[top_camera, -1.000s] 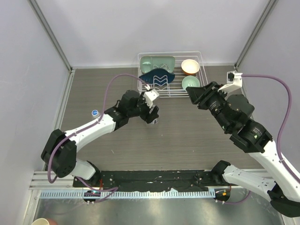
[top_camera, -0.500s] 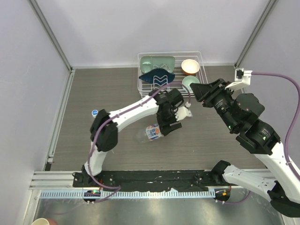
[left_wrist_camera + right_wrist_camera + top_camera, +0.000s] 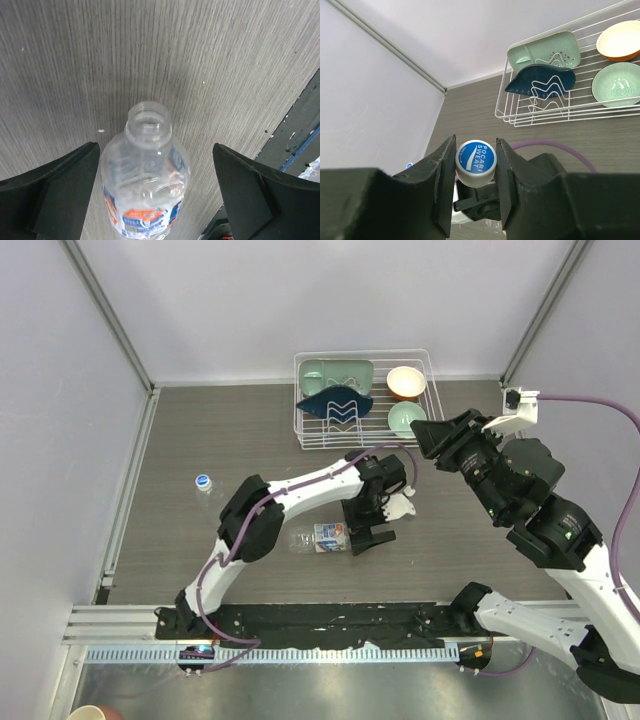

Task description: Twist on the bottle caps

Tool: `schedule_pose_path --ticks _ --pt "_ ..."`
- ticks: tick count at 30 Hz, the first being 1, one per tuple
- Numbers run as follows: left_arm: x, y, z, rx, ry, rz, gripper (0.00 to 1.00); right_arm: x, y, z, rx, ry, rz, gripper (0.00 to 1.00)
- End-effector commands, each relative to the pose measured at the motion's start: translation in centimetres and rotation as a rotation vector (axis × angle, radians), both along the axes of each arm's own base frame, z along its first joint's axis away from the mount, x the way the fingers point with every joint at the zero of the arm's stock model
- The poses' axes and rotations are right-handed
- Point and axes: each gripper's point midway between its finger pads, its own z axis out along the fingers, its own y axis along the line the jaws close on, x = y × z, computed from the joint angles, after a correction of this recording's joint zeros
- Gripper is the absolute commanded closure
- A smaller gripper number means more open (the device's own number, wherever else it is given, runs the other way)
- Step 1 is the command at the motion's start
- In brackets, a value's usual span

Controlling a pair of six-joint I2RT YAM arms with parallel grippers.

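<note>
My right gripper needs to screw the cap on, so my left gripper should grab the clear bottle (image 3: 322,536) around its labelled body, toward the bottom of the bottle. This leaves the bottle's open neck free.
A clear bottle (image 3: 322,536) with a blue-and-white label lies on its side on the table, its open neck pointing right. In the left wrist view the bottle (image 3: 145,185) has no cap and sits between the jaws without touching them. My left gripper (image 3: 362,538) is open and straddles the bottle's neck end (image 3: 155,200). My right gripper (image 3: 428,440) is raised at the right and shut on a white cap with a blue top (image 3: 476,162). A second cap (image 3: 203,481) shows at the far left. An unlabelled bottle is under it.
A white wire dish rack (image 3: 298,430) stands at the back centre, with green, orange and dark blue dishes in it; it also shows in the right wrist view (image 3: 520,117). A black rail (image 3: 330,620) runs along the near table edge.
My left arm has swung right and toward the near edge, and its open gripper now straddles the lying bottle. The bottle has come into view and shifted slightly nearer. My right arm moved slightly right.
</note>
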Motion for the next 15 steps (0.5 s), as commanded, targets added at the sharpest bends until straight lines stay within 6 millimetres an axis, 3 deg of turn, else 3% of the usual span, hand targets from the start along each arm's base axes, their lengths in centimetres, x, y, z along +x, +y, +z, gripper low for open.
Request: schedule_pose_path --ticks 1,3,5,6,7,15 --pt "0.5 -0.4 4.5 -0.134 -0.085 0.001 0.0 0.1 -1.2 1.8 -0.012 -0.041 -0.047 0.83" --pt "0.2 0.5 4.8 -0.127 -0.096 0.005 0.0 0.2 -1.3 1.7 -0.022 -0.038 -0.054 0.82" --pt "0.5 1.3 6.4 -0.15 -0.15 0.002 0.0 0.4 -1.1 1.4 -0.029 -0.033 -0.051 0.81" --pt "0.1 2.4 5.6 -0.123 -0.148 0.001 0.0 0.4 -1.0 1.5 -0.027 -0.034 -0.048 0.81" --pt "0.4 3.0 7.0 -0.149 -0.193 -0.001 0.0 0.5 -0.9 1.3 -0.032 -0.03 -0.046 0.81" --pt "0.2 7.2 6.3 -0.13 -0.279 -0.006 0.0 0.8 -0.6 0.8 -0.048 -0.016 -0.045 0.8"
